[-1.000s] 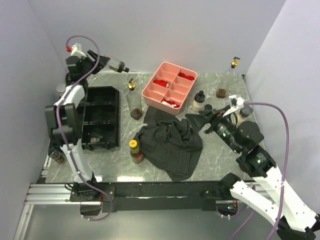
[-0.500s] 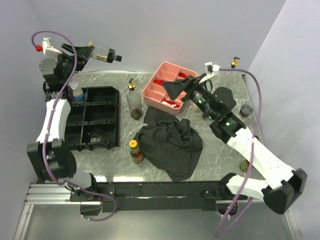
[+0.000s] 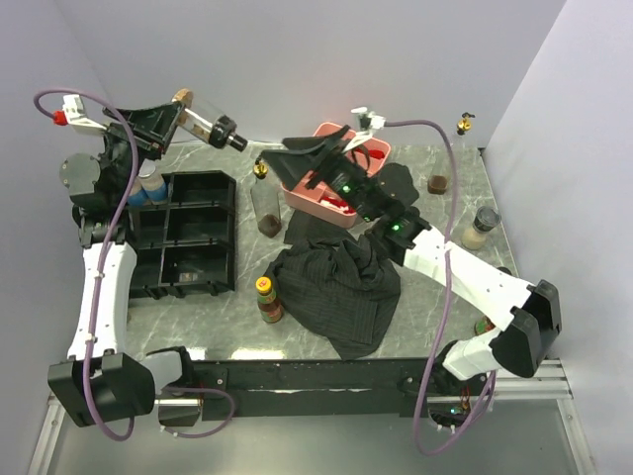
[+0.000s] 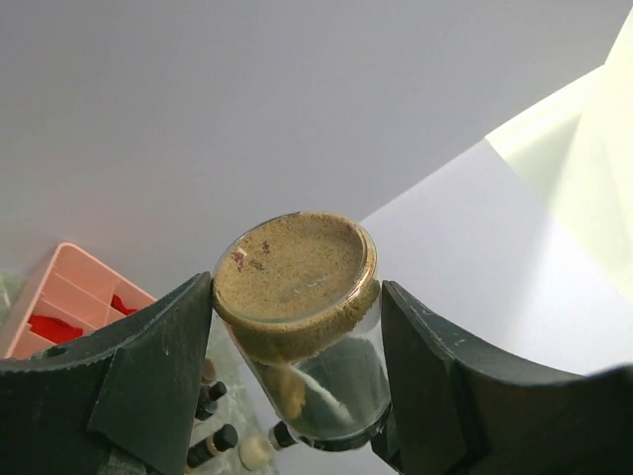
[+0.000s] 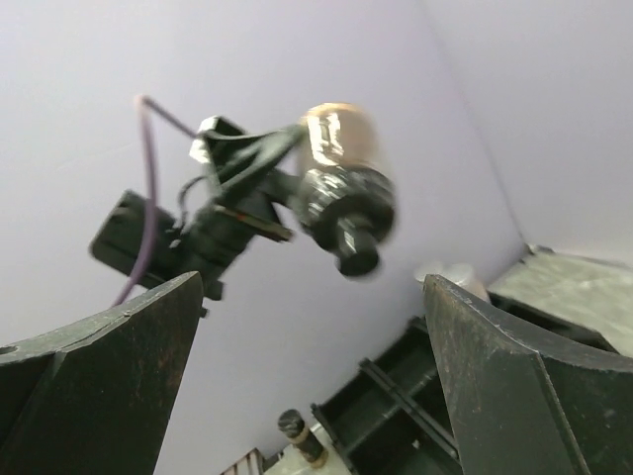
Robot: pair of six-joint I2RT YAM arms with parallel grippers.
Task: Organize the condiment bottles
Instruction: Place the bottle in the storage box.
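Note:
I will next grab the clear jar by its black cap [image 3: 227,133] [image 5: 346,203] with my right gripper. That leaves the jar's base free to stand in the black tray.
My left gripper [image 3: 178,114] is raised high at the back left and shut on a clear jar [image 3: 206,123] of tan powder with a black cap, held tilted with the cap to the right. The left wrist view shows the jar's base [image 4: 295,287] between my fingers [image 4: 297,327]. My right gripper [image 3: 289,164] is open and empty, stretched left over the pink tray's back left side, some way right of the jar. In the right wrist view the jar [image 5: 341,173] hangs above and beyond my open gripper [image 5: 315,287]. More bottles stand on the table: a tall gold-capped one [image 3: 264,198] and a red-and-yellow-capped one [image 3: 267,299].
A black divided tray [image 3: 198,233] lies at the left, with a blue-capped jar [image 3: 148,188] beside it. A pink divided tray [image 3: 368,168] sits at the back centre. A dark cloth [image 3: 341,282] lies crumpled in the middle. Small jars [image 3: 478,228] [image 3: 438,183] [image 3: 463,124] stand at the right.
My right arm has swung from the right side leftward over the pink tray toward the jar. My left arm has lifted and shifted left, keeping the jar gripped.

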